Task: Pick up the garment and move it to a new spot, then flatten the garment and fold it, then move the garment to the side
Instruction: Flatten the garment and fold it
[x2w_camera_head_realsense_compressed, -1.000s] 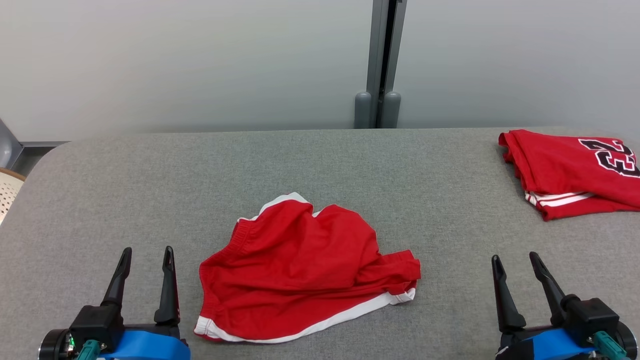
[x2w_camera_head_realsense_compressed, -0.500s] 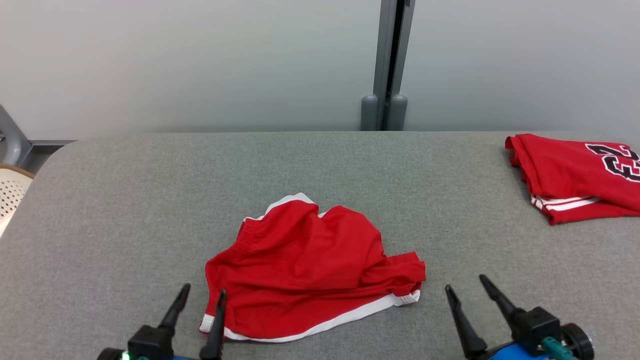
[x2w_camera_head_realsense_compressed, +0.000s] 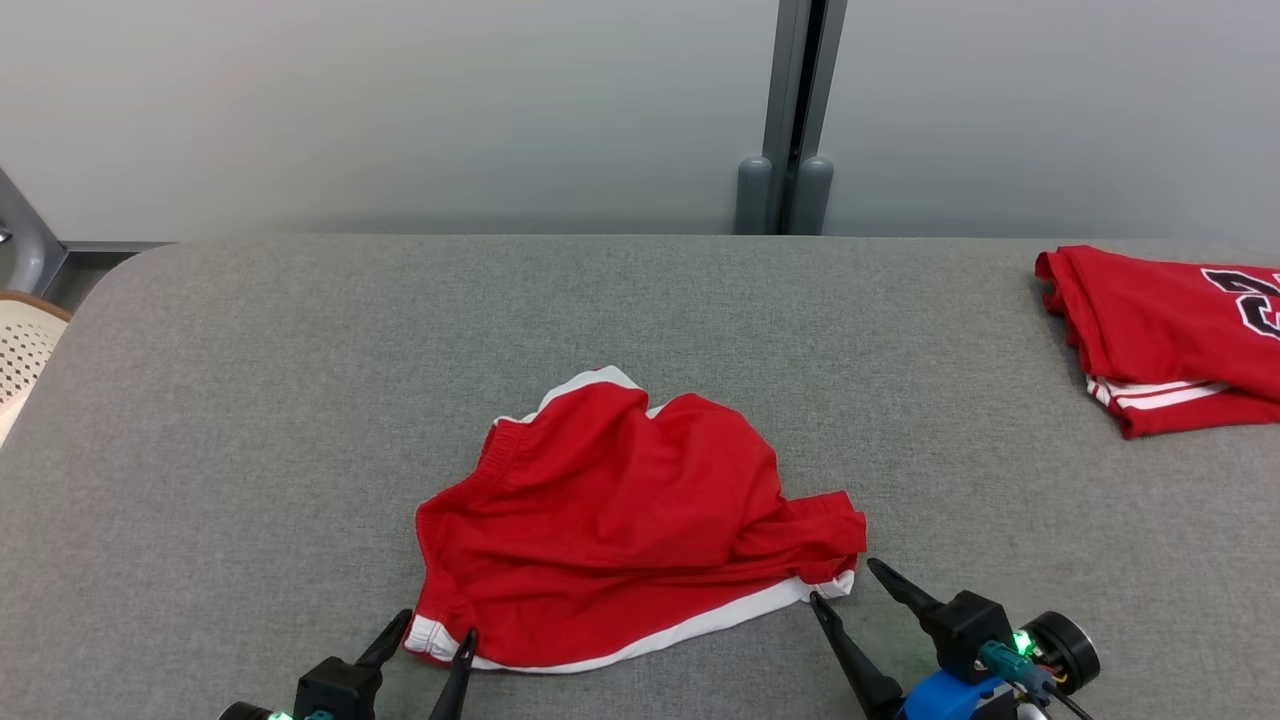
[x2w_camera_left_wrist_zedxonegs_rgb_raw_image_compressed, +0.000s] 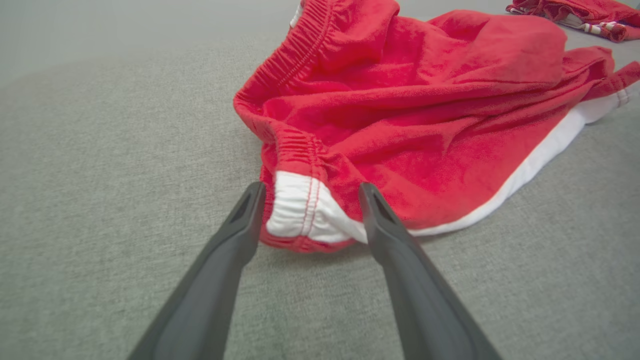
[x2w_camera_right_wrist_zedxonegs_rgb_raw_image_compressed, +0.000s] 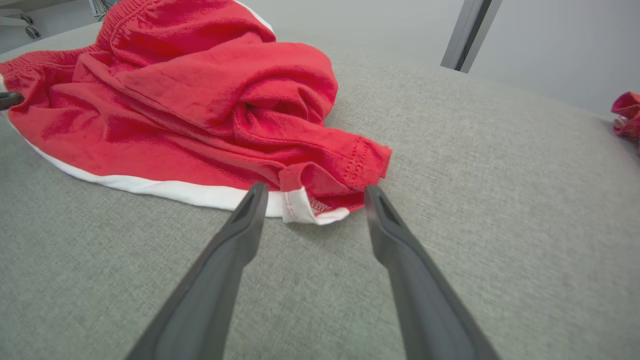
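Observation:
My left gripper should next pinch the garment by its white-trimmed waistband corner (x2w_camera_head_realsense_compressed: 433, 637) to move the garment, because that corner stands up in a fold while the red cloth (x2w_camera_head_realsense_compressed: 588, 594) lies slack.
The garment (x2w_camera_head_realsense_compressed: 630, 520) is a crumpled pair of red shorts with white trim, lying near the front middle of the grey table (x2w_camera_head_realsense_compressed: 300, 350). My left gripper (x2w_camera_head_realsense_compressed: 435, 625) is open at its near-left corner; in the left wrist view that white-trimmed corner of the garment (x2w_camera_left_wrist_zedxonegs_rgb_raw_image_compressed: 305, 210) sits between the two fingertips of my left gripper (x2w_camera_left_wrist_zedxonegs_rgb_raw_image_compressed: 310, 192). My right gripper (x2w_camera_head_realsense_compressed: 845, 582) is open at the garment's near-right corner. The right wrist view has the hem corner of the garment (x2w_camera_right_wrist_zedxonegs_rgb_raw_image_compressed: 310, 205) between the tips of my right gripper (x2w_camera_right_wrist_zedxonegs_rgb_raw_image_compressed: 312, 192).
A folded red jersey (x2w_camera_head_realsense_compressed: 1170, 335) with black numerals lies at the table's far right. A perforated cream basket (x2w_camera_head_realsense_compressed: 22, 350) stands off the left edge. A grey wall post (x2w_camera_head_realsense_compressed: 795, 110) rises behind the table.
Both grippers have moved inward and down to the garment's two near corners, staying open. The head camera shifted, so the whole scene slid slightly right. The garment lies as before.

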